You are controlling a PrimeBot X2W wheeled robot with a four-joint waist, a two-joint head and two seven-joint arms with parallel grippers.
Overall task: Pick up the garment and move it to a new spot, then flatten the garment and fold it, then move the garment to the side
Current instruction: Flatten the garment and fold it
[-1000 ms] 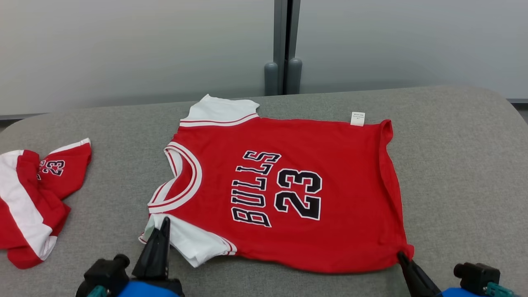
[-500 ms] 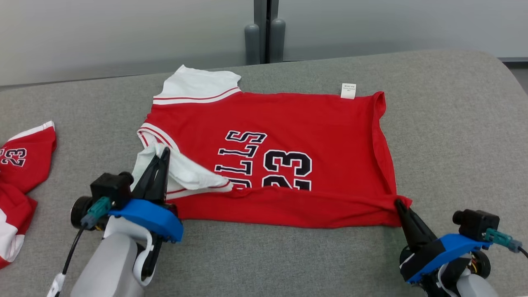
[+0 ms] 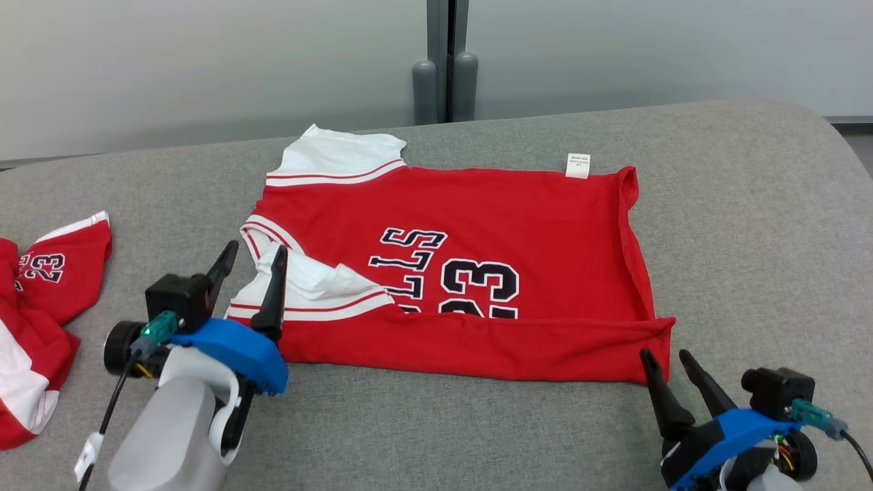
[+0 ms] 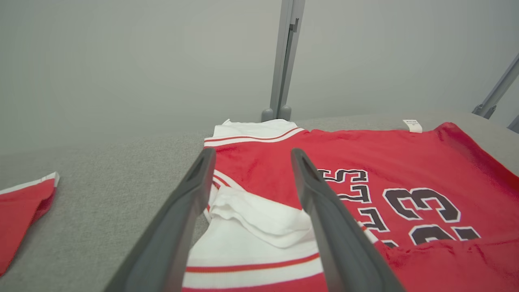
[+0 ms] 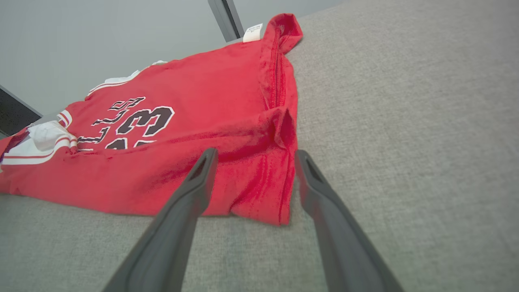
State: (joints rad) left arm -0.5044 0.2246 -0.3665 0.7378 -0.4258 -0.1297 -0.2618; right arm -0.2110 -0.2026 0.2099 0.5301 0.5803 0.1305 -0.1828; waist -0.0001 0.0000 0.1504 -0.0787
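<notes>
My left gripper should next grab the jersey by its flat white shoulder corner [image 3: 316,134], to fold the jersey's other long side over its lettering [image 3: 409,260].
The garment [image 3: 477,204] is a red jersey with white sleeves and dark "BULLS 23" lettering, lying on the grey table [image 3: 750,239]. Its near edge is folded over onto the lettering, forming a red band along the front. My left gripper [image 3: 256,251] stands open at the folded white sleeve [image 3: 314,279], one finger either side of the sleeve's edge [image 4: 259,219]. Open as well, my right gripper [image 3: 664,354] sits just short of the fold's near right corner [image 5: 279,194], holding nothing. Between the left gripper's [image 4: 252,153] fingers the jersey [image 4: 365,150] shows.
A second red and white garment [image 3: 41,293] lies crumpled at the table's left edge, also in the left wrist view [image 4: 20,202]. A grey wall with a vertical post [image 3: 447,61] stands behind the table. Bare grey surface lies right of the jersey [image 5: 405,121].
Both grippers have opened and let go of the jersey's near edge, which now rests folded over the lettering. The right gripper has moved forward, then drawn back a little. The head camera shifted slightly.
</notes>
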